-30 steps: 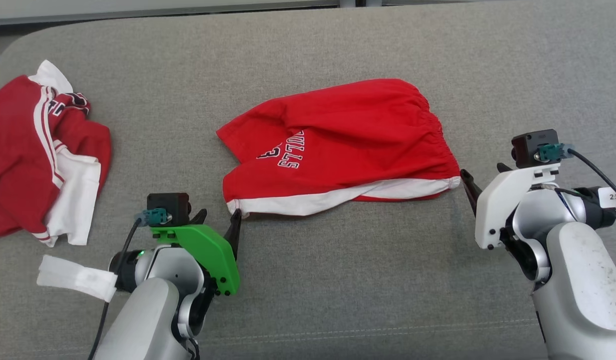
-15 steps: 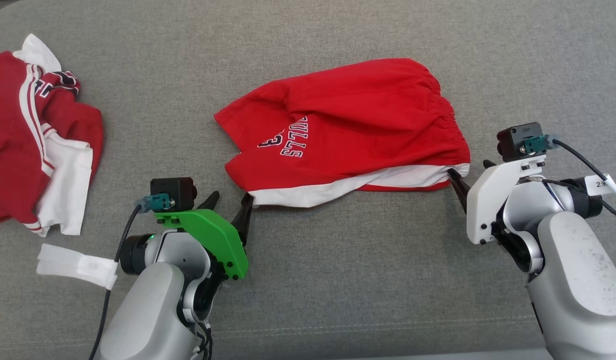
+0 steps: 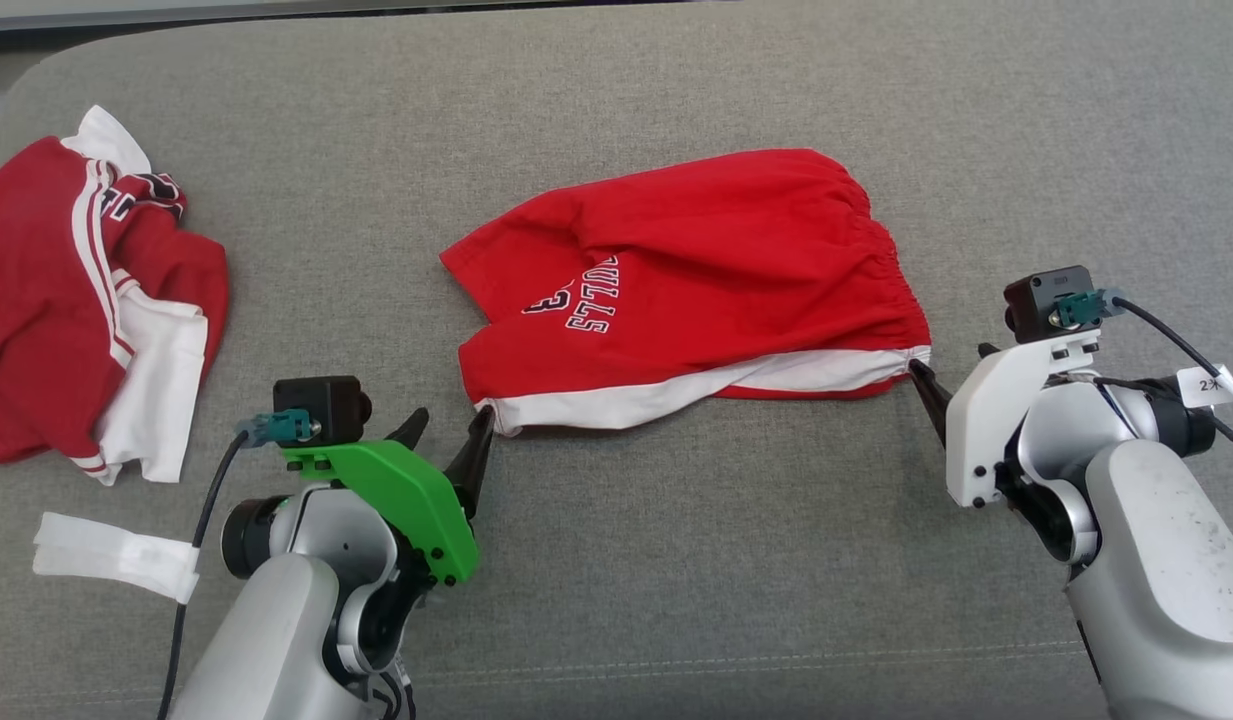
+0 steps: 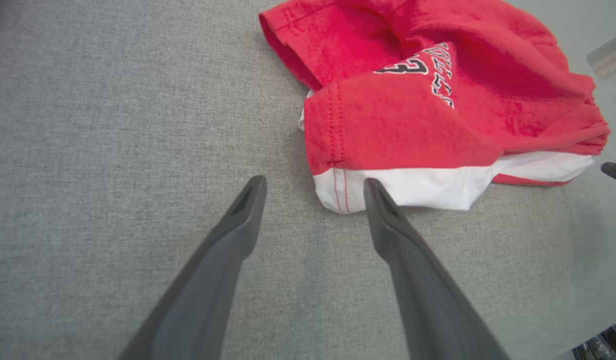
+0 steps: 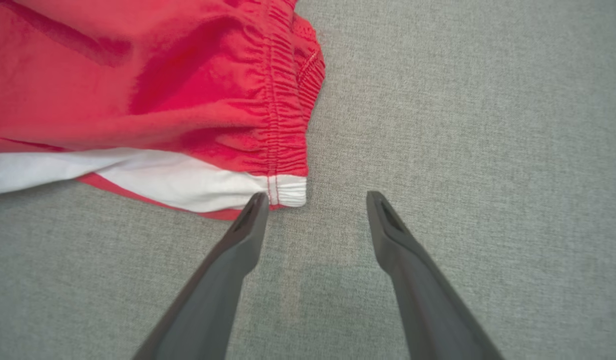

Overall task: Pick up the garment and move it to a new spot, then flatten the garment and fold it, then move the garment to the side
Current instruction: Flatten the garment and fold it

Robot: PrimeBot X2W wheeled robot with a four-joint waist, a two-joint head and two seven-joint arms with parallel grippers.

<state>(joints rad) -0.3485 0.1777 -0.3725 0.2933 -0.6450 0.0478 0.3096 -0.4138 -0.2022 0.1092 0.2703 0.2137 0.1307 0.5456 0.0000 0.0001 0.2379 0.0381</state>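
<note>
I will next grip the garment with my right gripper by the gathered waistband corner at the garment's edge, because the red body of the garment lies spread on the surface.
The garment, red shorts with a white side stripe and dark lettering, lies roughly flat in the middle of the grey fabric surface. My left gripper is open at its near left hem corner. In the left wrist view the white hem corner of the garment sits between the open fingers of the left gripper, against the right one. My right gripper is open at the near right waistband corner. In the right wrist view that corner of the garment lies just inside the left finger of the right gripper.
A second red and white garment lies crumpled at the far left. A white tag hangs from the left arm's cable. The grey surface's rounded back edge runs along the top.
The head view dipped and came back, shifting the whole picture. The right gripper has closed the small gap to the waistband corner. Both grippers stay open and the garment lies as before.
</note>
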